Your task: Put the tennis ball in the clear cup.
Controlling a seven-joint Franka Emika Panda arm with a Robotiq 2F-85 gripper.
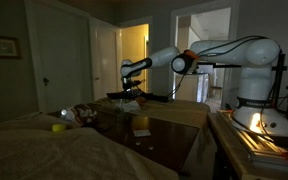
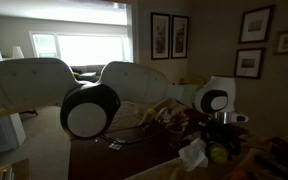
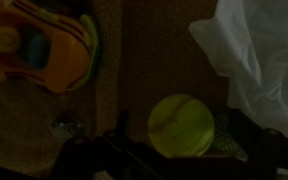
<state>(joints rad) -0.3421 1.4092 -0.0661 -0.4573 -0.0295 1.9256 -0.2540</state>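
Note:
The gripper isn't ready to close on the ball yet and should move lower first, since most of the tennis ball shows below the robot's fingers in an exterior view.
In the wrist view the yellow-green tennis ball lies on a dark brown surface. It sits low in the frame, between the dark fingers of my gripper. The jaws stand open on either side of the ball and do not press on it. In an exterior view the gripper hangs just above the ball. From farther off the gripper hovers low over the cluttered table end. A pale, flat, card-like thing lies on the glossy table.
White crumpled material lies close to the ball's right, also visible as white material. An orange toy sits up and left of the ball. A squat yellow object rests on the bed. The room is very dark.

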